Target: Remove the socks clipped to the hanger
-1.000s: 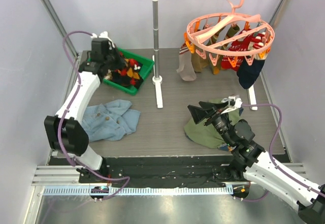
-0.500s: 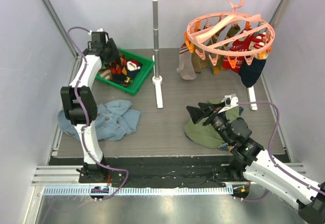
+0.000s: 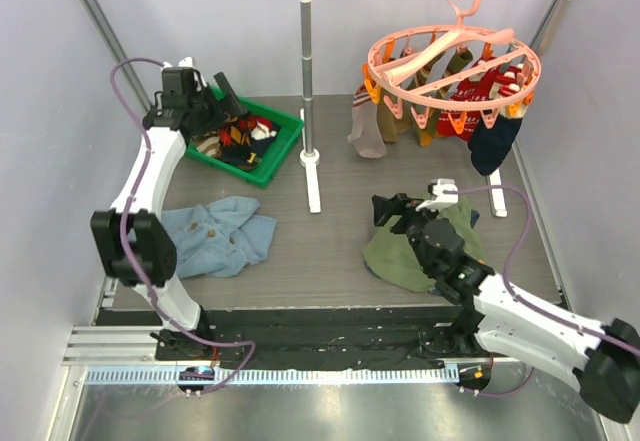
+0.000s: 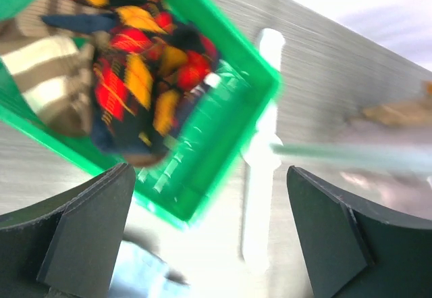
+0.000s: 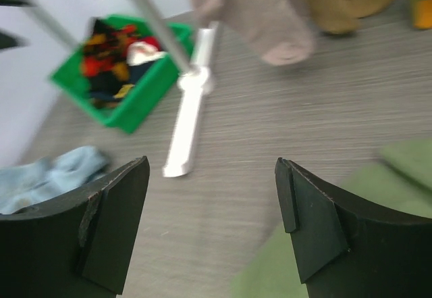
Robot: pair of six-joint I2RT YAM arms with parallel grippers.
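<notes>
I need to grab the beige sock's low-hanging toe end [image 3: 371, 147] [image 5: 285, 45] with my right gripper next, which leaves the sock's clipped top free to be unclipped and removed.
The salmon-pink hanger [image 3: 455, 56] hangs by its hook from the rail at the back right. Several socks [image 3: 470, 96] stay clipped under its ring, among them a beige sock [image 3: 367, 133] [image 5: 260, 14] and a navy sock [image 3: 492, 146]. More socks [image 3: 240, 133] [image 4: 135, 68] lie in the green tray [image 3: 285, 141] [image 4: 223, 129]. My left gripper [image 3: 228, 106] [image 4: 209, 176] hovers over that tray, open and holding nothing. My right gripper [image 3: 385, 211] [image 5: 212, 166] is open and empty, low over the table in front of the hanger.
The grey-and-white rail stand has a post [image 3: 307, 61] and a white foot [image 3: 313, 183] [image 5: 189, 115] mid-table. A blue denim garment [image 3: 215, 233] [image 5: 40, 176] lies front left. An olive-green garment [image 3: 410, 256] [image 5: 351, 230] lies under my right arm.
My left gripper has gone from shut to wide open above the green tray, and that arm has swung about. My right arm has shifted slightly left and forward, still open.
</notes>
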